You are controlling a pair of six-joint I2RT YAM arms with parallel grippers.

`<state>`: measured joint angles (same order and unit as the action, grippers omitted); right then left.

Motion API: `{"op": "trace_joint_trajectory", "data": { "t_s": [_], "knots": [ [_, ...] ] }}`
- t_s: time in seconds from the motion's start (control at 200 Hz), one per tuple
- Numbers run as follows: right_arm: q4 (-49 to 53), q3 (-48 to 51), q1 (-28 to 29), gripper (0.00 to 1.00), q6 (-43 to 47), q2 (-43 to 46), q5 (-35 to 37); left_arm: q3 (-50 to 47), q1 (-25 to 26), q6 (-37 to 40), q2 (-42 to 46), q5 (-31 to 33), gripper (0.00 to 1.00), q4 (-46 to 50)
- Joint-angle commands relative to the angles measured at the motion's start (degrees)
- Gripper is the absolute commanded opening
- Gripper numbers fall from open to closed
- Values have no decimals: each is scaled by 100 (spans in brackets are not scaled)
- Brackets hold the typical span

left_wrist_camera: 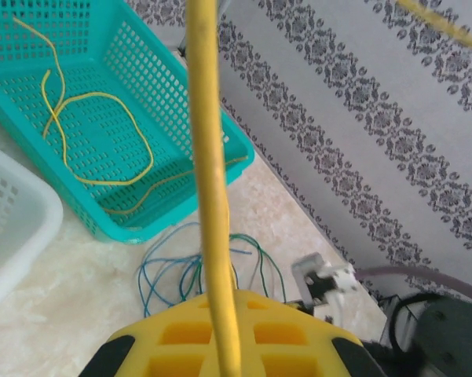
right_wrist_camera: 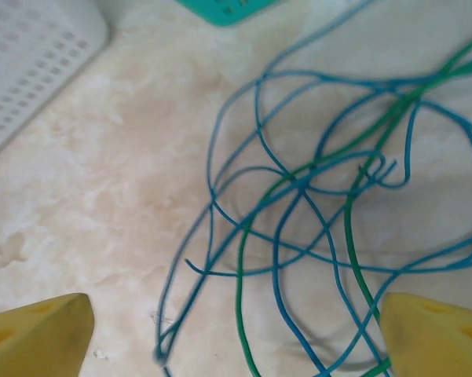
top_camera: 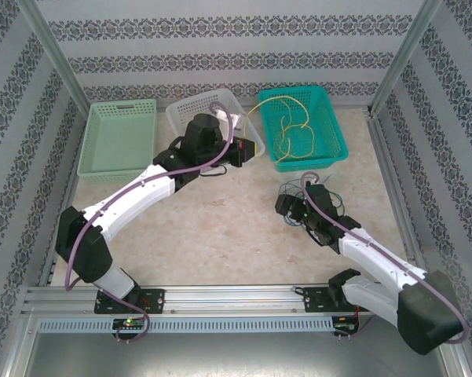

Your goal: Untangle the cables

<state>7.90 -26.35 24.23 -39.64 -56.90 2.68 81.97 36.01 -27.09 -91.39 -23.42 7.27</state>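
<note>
My right gripper should take hold of one blue cable at the outer edge of the tangle and keep away from the green cable (right_wrist_camera: pixel 352 236), to pull the blue one free.
My left gripper (left_wrist_camera: pixel 224 318) is shut on a yellow cable (left_wrist_camera: pixel 207 157) that rises straight from between its yellow fingers. In the top view this gripper (top_camera: pixel 248 149) hangs beside the white basket, and the yellow cable (top_camera: pixel 286 130) runs on into the teal basket (top_camera: pixel 339 146). A tangle of blue cables (right_wrist_camera: pixel 298 188) and a green cable (right_wrist_camera: pixel 352 236) lies on the table. My right gripper (right_wrist_camera: pixel 236 334) stands open just above that tangle, its yellow fingertips (right_wrist_camera: pixel 43 330) wide apart with nothing gripped. The top view shows the right gripper (top_camera: pixel 290 207) at the tangle's left edge (top_camera: pixel 336 201).
A white basket (top_camera: pixel 190 110) sits at the back centre and a pale green basket (top_camera: pixel 118 138) at the back left. Patterned walls and metal posts enclose the table. Bare marble surface lies in the middle and front.
</note>
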Motion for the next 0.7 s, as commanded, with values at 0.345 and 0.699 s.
{"op": "trace_joint_trajectory", "data": {
  "t_s": [0.345, 0.699],
  "knots": [
    [209, 207, -187, 96, 16, 603, 143, 5579, -435, 415, -4234, -766, 0, 2277],
    [432, 126, -485, 83, -27, 646, -235, 7062, -661, -514, -5998, -979, 18, 1423]
  ]
}}
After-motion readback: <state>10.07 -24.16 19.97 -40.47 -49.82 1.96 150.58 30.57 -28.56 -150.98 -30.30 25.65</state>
